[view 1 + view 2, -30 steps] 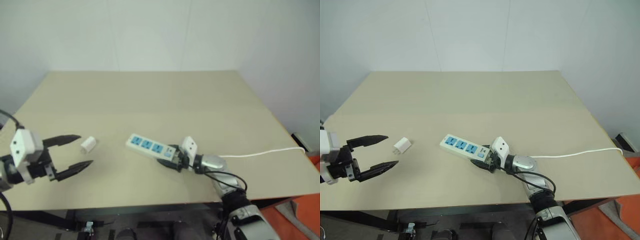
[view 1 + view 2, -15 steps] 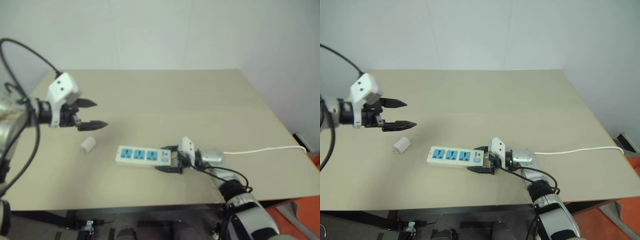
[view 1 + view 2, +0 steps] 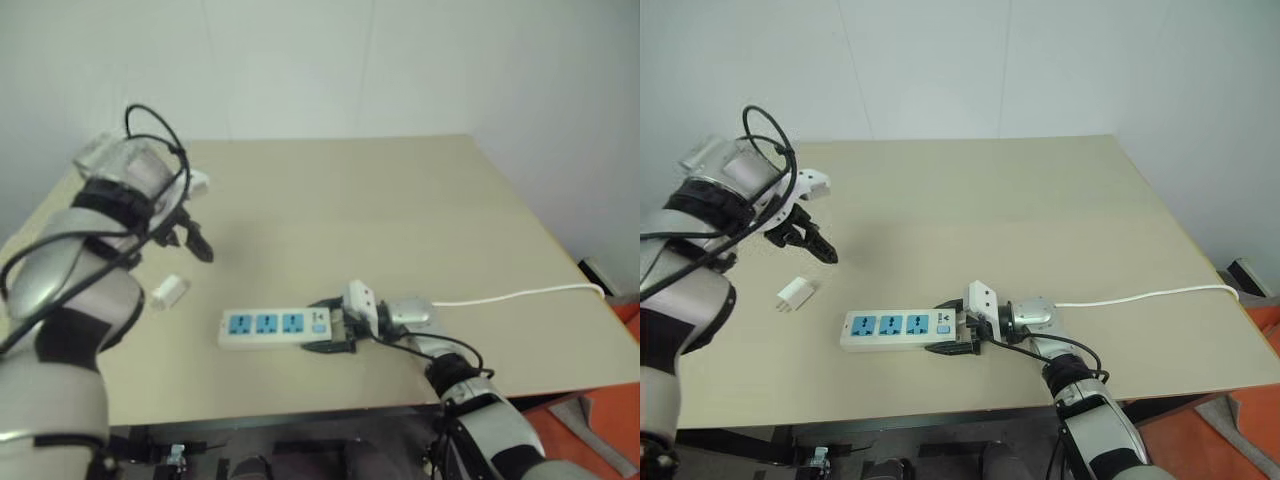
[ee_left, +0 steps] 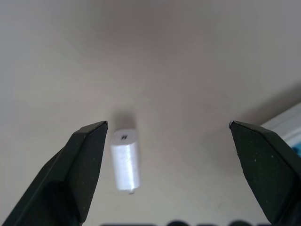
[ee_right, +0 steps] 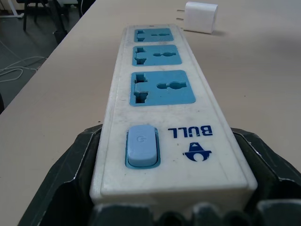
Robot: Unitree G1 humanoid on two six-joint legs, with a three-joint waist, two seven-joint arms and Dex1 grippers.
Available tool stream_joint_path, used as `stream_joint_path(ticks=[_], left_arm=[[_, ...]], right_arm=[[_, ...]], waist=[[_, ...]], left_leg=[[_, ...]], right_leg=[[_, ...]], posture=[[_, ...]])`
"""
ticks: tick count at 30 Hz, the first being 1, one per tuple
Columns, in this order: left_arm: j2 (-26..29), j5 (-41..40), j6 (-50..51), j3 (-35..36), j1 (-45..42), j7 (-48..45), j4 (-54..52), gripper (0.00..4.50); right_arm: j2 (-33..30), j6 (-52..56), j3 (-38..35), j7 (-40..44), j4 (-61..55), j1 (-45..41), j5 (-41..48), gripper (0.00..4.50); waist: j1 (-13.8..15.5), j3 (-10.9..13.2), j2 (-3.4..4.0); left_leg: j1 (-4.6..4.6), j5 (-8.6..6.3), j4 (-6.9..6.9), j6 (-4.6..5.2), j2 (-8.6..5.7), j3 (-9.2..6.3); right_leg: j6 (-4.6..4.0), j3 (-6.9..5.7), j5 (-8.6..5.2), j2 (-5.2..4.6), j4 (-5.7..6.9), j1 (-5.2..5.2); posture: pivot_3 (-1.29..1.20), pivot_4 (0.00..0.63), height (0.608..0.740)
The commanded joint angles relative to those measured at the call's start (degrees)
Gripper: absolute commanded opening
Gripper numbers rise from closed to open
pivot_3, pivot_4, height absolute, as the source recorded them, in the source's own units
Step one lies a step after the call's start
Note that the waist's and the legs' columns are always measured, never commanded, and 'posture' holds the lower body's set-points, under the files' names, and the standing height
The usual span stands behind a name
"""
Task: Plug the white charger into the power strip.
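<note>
The left gripper grabs the white charger by its body (image 3: 170,291) (image 4: 125,165) next. That leaves the charger's pins free to enter a socket.
The white charger (image 3: 794,294) lies flat on the table, left of the power strip (image 3: 890,327). My left gripper (image 3: 810,243) hangs over the charger, pointing steeply down with its fingers wide open. In the left wrist view the charger (image 4: 125,157) lies on the table between the black fingers (image 4: 84,165), close to one of them and touching neither. The strip is a long white bar with three blue sockets, lying roughly along the table's front edge. My right gripper (image 3: 952,336) is shut on its switch end, one finger on each long side (image 5: 70,179).
The strip's thin white cable (image 3: 1140,296) runs right across the beige table (image 3: 990,200) and off its right edge. A white wall stands behind the table. An orange patch of floor shows at the lower right.
My left arm has swung from the front left corner toward the back and a little down, and its gripper has turned to point down over the charger. My right gripper has dragged the strip left and straightened it.
</note>
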Motion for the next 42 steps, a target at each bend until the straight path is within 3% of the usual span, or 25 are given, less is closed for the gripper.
stream_joint_path(ticks=[1, 17, 20, 29, 35, 42], left_arm=[[-1.2, 3.7, -4.5, 2.3, -0.1, 2.5, 6.2, 4.50], [-4.8, 11.0, -12.6, 11.4, 5.5, 10.0, 12.2, 4.50], [-5.6, 11.7, -12.6, 12.5, 6.0, 10.2, 12.2, 3.90], [-6.4, 13.6, -13.1, 14.8, 7.0, 11.5, 12.2, 1.03], [-5.3, 10.8, -17.0, 20.7, 4.6, 14.3, 10.2, 1.00], [-4.1, -8.7, -37.6, 46.9, 3.6, 22.7, -0.8, 1.00]], right_arm=[[0.1, -0.8, 0.2, -0.3, -1.7, 1.8, -0.2, 3.45], [0.4, 1.8, 0.5, -2.8, -6.9, 4.5, 0.1, 3.45], [0.3, 2.2, 0.5, -3.5, -7.5, 4.8, 0.1, 3.45], [-0.2, 2.5, 0.3, -4.8, -8.5, 5.3, 0.0, 3.45], [-0.1, 2.8, 0.3, -5.3, -8.8, 5.4, 0.1, 3.45], [-0.5, 3.2, 0.3, -4.4, -8.4, 5.0, 0.3, 3.45]], waist=[[0.2, 0.0, 0.00], [0.3, 0.0, -0.02], [0.2, 0.0, -0.02], [0.2, 0.0, -0.03], [0.2, 0.0, -0.03], [0.5, 0.0, -0.08]], left_leg=[[0.00, 0.00, 0.02, 0.00, 0.00, 0.00], [0.00, 0.00, 0.03, 0.00, -0.02, -0.02], [0.02, 0.00, 0.03, 0.00, -0.02, -0.02], [0.02, 0.00, 0.04, -0.01, -0.03, -0.03], [0.02, 0.00, 0.05, -0.01, -0.03, -0.04], [0.01, 0.01, 0.06, -0.03, -0.02, -0.04]], right_leg=[[0.00, 0.00, 0.00, -0.01, 0.00, 0.01], [0.01, -0.02, 0.00, -0.05, 0.04, 0.05], [0.01, -0.01, 0.00, -0.05, 0.07, 0.06], [0.01, -0.02, 0.00, -0.05, 0.08, 0.06], [0.00, -0.02, 0.00, -0.05, 0.10, 0.07], [-0.04, -0.07, 0.04, -0.15, 0.10, 0.07]], posture=[[0.00, 0.150, 0.740], [0.00, 0.150, 0.740], [0.00, 0.150, 0.740], [0.00, 0.150, 0.740], [0.00, 0.150, 0.740], [0.00, 0.150, 0.740]])
